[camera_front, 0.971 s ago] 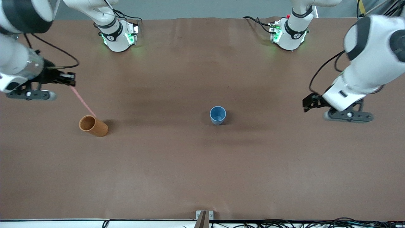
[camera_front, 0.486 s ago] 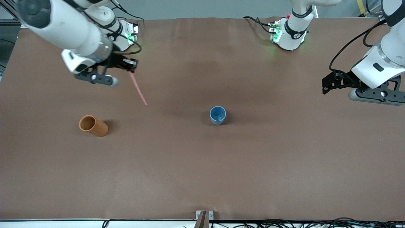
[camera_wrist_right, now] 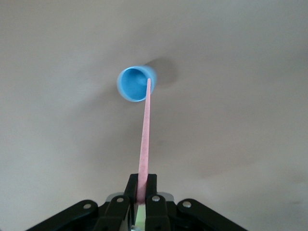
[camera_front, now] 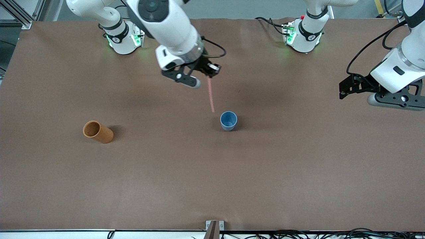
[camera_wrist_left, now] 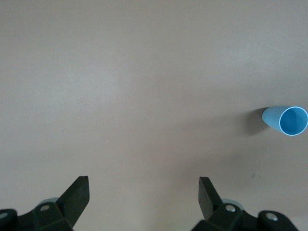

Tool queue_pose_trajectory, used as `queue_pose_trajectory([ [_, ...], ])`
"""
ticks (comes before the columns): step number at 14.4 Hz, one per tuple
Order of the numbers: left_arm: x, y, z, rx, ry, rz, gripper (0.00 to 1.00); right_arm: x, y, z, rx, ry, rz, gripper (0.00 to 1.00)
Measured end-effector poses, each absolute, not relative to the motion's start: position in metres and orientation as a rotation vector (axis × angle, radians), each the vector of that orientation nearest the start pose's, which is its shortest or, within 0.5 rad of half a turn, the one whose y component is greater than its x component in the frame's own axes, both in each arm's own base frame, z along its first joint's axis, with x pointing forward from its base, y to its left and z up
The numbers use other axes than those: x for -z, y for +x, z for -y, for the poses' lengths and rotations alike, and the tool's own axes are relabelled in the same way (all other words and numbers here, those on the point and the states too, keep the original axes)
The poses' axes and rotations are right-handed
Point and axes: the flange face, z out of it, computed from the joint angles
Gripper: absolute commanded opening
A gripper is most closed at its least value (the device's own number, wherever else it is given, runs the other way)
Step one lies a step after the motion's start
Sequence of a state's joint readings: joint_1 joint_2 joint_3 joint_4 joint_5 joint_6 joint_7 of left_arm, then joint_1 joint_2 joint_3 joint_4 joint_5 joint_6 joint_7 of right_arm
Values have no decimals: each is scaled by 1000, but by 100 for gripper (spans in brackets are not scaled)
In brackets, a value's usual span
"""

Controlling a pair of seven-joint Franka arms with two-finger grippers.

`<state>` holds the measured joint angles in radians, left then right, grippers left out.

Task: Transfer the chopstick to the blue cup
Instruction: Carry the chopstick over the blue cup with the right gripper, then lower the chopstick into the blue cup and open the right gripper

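Observation:
My right gripper should keep the chopstick until it has gone about 8 cm down and about 7 cm across, toward the blue cup's opening (camera_front: 228,118), and only then let go; in the front view the chopstick's lower tip (camera_front: 213,111) still hangs short of it.
My right gripper (camera_front: 210,70) is shut on the top end of the pale pink chopstick (camera_front: 210,94), which hangs down in the air with its lower tip just above and beside the blue cup (camera_front: 228,120). In the right wrist view the chopstick (camera_wrist_right: 144,139) runs from the gripper (camera_wrist_right: 142,185) to the rim of the blue cup (camera_wrist_right: 134,83). The blue cup stands upright in the middle of the table. My left gripper (camera_front: 345,89) is open and empty, held over the left arm's end of the table; its wrist view shows the gripper (camera_wrist_left: 143,191) and the blue cup (camera_wrist_left: 286,120).
An orange-brown cup (camera_front: 97,131) stands upright toward the right arm's end of the table. The brown table cover (camera_front: 212,172) is bare around the cups. Cables run along the table's near edge.
My right gripper has carried the chopstick from over the orange-brown cup across to the blue cup. My left gripper rose and drew back, then held still.

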<state>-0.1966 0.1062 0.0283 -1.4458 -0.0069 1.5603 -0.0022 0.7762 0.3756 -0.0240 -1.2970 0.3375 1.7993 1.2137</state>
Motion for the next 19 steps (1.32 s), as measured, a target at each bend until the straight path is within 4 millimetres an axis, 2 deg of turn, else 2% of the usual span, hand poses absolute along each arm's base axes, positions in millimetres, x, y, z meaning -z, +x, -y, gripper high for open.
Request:
queue_pose_trajectory([
  [3,-621,579,99,11,-3135,-258,100,-533,472,-520,-295,-2731,-773,5],
  [7,-622,581,86,12,-3138,-221,100,-508,459,-542,-322,-2762,-756,5],
  [16,-623,581,86,17,-3142,-170,100,-473,454,-563,-239,-2820,-720,9],
  [19,-623,581,86,17,-3142,-170,100,-471,455,-565,-210,-2823,-713,16],
])
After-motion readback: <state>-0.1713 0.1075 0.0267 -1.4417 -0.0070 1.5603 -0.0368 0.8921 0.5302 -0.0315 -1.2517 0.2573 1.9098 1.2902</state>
